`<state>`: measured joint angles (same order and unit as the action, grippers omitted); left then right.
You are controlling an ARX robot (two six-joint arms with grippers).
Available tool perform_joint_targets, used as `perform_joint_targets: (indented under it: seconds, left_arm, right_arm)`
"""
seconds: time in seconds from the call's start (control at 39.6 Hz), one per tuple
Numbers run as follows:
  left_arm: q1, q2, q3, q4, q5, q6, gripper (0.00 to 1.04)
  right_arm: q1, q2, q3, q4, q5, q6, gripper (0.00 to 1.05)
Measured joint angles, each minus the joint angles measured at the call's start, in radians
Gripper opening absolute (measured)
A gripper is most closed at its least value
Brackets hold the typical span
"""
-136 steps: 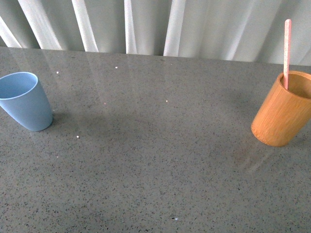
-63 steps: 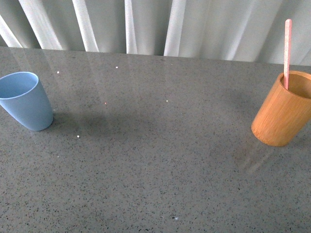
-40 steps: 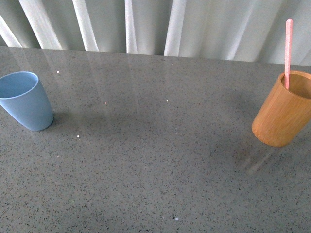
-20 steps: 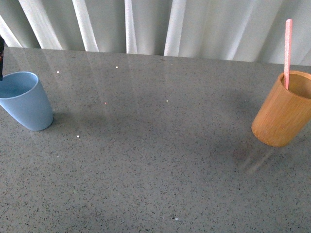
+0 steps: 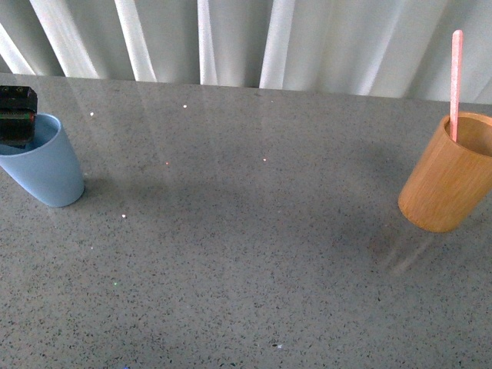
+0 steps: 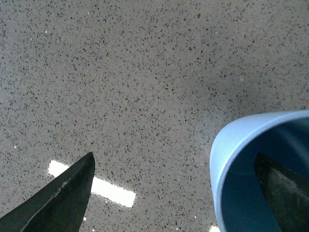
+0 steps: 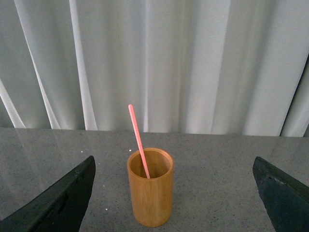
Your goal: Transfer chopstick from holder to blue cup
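My left gripper grabs the light blue cup by its rim [image 5: 58, 129] next, to set the cup [image 5: 42, 165] closer to the holder with the chopstick.
The blue cup [image 5: 42, 165] stands upright at the table's left. My left gripper [image 5: 17, 115] is open and hangs just over the cup's rim. In the left wrist view the cup's rim [image 6: 231, 145] lies between the fingers of the left gripper [image 6: 174, 193], one finger [image 6: 285, 188] over the opening and the other outside. The orange-brown holder [image 5: 450, 181] stands at the right with the pink-red chopstick [image 5: 456, 77] upright in it. In the right wrist view the open right gripper [image 7: 174, 198] faces the holder [image 7: 150, 193] and the chopstick [image 7: 137, 137] from a distance.
The grey speckled table [image 5: 246, 254] stretches between cup and holder. White curtains [image 5: 246, 38] hang behind the table's far edge. The right gripper does not show in the front view.
My left gripper has come into the front view from the left and now sits over the blue cup. Cup, holder and chopstick have not moved.
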<state>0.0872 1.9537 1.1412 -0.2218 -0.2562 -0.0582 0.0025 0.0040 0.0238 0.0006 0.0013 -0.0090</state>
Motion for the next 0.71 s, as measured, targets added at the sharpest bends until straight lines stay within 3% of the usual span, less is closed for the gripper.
perform_joint_targets:
  seconds: [0.13, 0.5, 0.66, 0.71]
  left_arm:
    - [-0.021, 0.042, 0.04, -0.016, -0.005, -0.003, 0.97]
    - [-0.077, 0.076, 0.058, -0.061, 0.032, 0.036, 0.34]
    - [-0.083, 0.048, 0.058, -0.085, 0.069, 0.061, 0.04]
    - [-0.089, 0.035, 0.058, -0.086, 0.077, 0.068, 0.04]
  right_arm:
    - [0.0, 0.0, 0.0, 0.0, 0.0, 0.0, 0.95]
    - [0.0, 0.0, 0.0, 0.0, 0.0, 0.0, 0.95]
    - [0.0, 0.0, 0.0, 0.0, 0.0, 0.0, 0.95]
    - [0.0, 0.0, 0.0, 0.0, 0.0, 0.0, 0.95]
